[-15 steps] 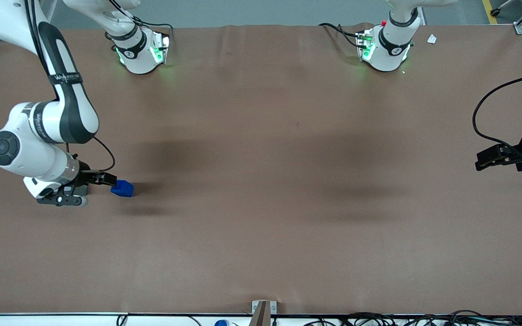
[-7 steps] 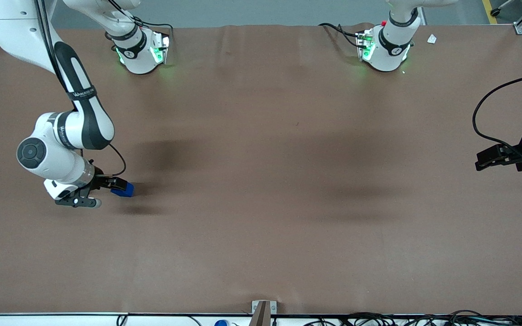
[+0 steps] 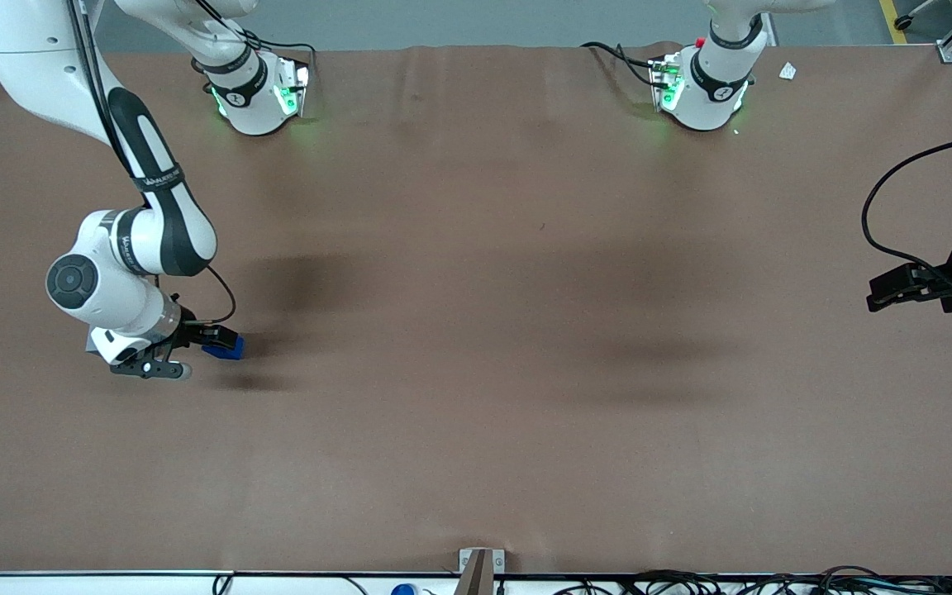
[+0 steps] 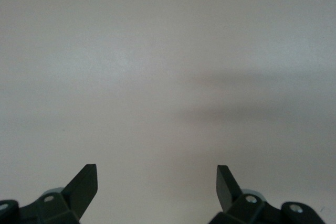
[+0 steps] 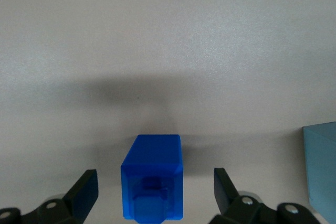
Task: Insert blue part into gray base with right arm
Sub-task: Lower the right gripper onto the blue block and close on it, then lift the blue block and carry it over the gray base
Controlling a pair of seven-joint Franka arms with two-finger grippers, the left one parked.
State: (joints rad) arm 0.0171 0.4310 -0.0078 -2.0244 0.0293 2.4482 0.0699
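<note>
My right gripper grabs the blue part by its knobbed end point(image 5: 150, 198) next, to fit it into the gray base.
The blue part point(image 3: 230, 350) lies on the brown table toward the working arm's end, its stepped knob facing my wrist camera point(image 5: 153, 184). My right gripper point(image 3: 220, 340) is low over it and open point(image 5: 155, 176). The block sits between the two black fingertips point(image 5: 86, 181) with a gap on each side, touching neither. A pale gray-blue block edge point(image 5: 321, 170), apparently the gray base, shows beside the blue part in the right wrist view. The front view shows only a sliver of the gray base, behind the working arm's wrist.
The two arm pedestals point(image 3: 257, 91) point(image 3: 703, 87) stand at the table edge farthest from the front camera. A cable point(image 3: 897, 198) loops near the parked arm's end. A small metal bracket point(image 3: 480, 562) sits at the table edge nearest the front camera.
My right arm has swung in toward the blue part and the open gripper now straddles it. The blue part has stayed where it was.
</note>
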